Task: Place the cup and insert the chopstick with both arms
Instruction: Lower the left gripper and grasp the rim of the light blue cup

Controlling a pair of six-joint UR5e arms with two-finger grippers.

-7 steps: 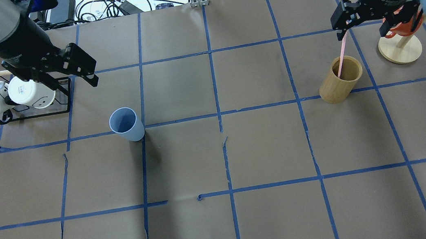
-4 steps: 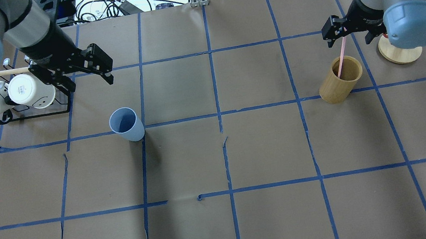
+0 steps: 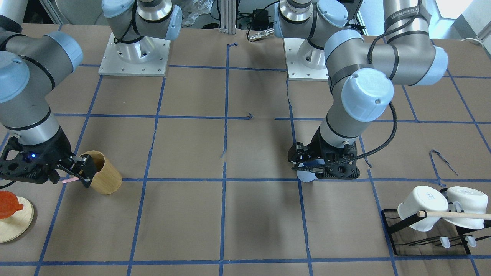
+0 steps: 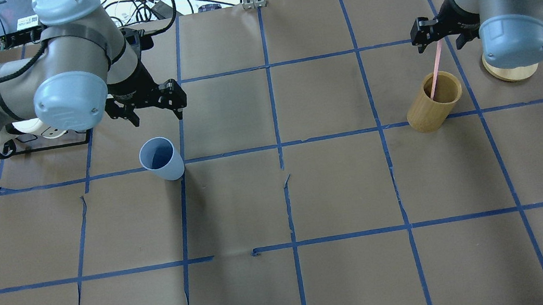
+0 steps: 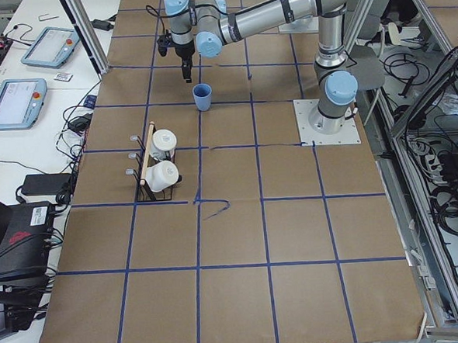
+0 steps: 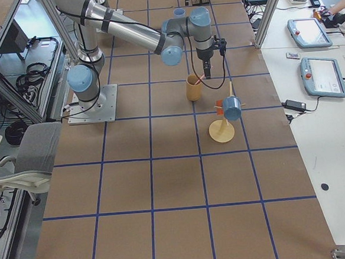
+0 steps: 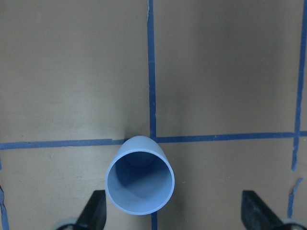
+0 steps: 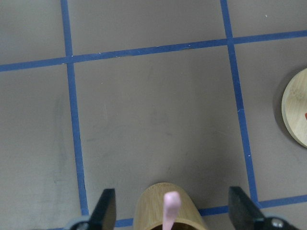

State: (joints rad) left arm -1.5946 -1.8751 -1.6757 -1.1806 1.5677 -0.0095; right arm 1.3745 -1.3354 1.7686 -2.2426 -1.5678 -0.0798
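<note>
The pink chopstick needs to go into the light blue cup (image 3: 305, 176), so my right gripper should grab the chopstick by its top end (image 3: 69, 179) next.
The light blue cup (image 4: 161, 159) stands upright on a blue tape line and also shows in the left wrist view (image 7: 139, 175). My left gripper (image 4: 156, 116) is open, above and just behind it, with nothing in it. In the front view (image 3: 326, 170) this gripper hides most of the cup (image 3: 305, 176). The pale pink chopstick (image 4: 435, 72) leans in the tan wooden cup (image 4: 434, 102). My right gripper (image 4: 438, 41) is open, one finger on each side of the stick's top end (image 8: 171, 203), not touching it.
A black rack with white mugs (image 3: 429, 226) and a long wooden rod stands beside my left arm. A round wooden stand (image 4: 510, 69) with an orange cup (image 3: 9, 203) stands just beyond the wooden cup. Blue tape lines cross the brown paper.
My left arm swung from over the mug rack toward the cup, its open gripper now close behind it. My right gripper came down over the stick's top end and is starting to close, with the stick between its fingers.
</note>
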